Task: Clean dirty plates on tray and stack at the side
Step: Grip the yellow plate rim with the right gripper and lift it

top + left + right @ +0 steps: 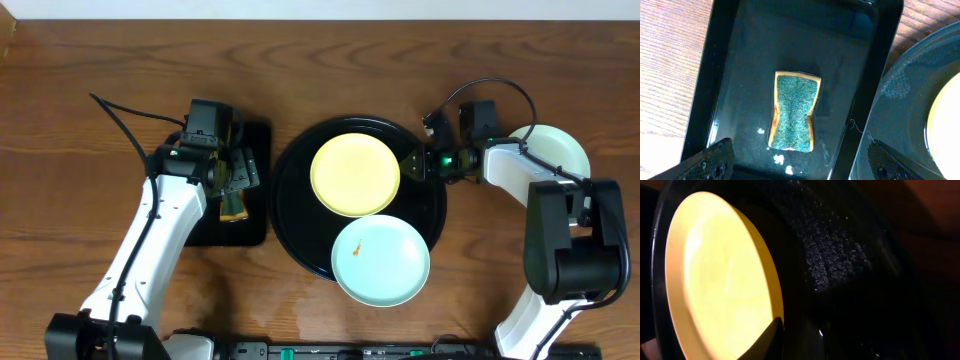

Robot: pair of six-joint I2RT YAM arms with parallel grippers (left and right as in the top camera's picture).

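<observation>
The right gripper grabs the yellow plate's rim [397, 173] [777, 314] next on the side facing the pale plate, so the yellow plate's bottom stays free to stack.
The round black tray [300, 235] holds a pale yellow plate [355, 175]. A mint-blue plate [380, 262] with a small orange smear lies over the tray's lower right rim. A third pale plate [558, 145] lies on the table at the right, partly under the right arm. My left gripper [232, 172] is open and empty above a green sponge [794, 111]. My right gripper [418, 160] is low at the tray's right side. One of its fingers [771, 341] rests at the edge of the yellow plate [720, 275]. The other finger is lost in the dark.
The sponge lies in a small black rectangular tray [705, 85] left of the round tray [910, 85], with white foam specks near it. Wooden table surrounds everything. Cables run along the top of both arms.
</observation>
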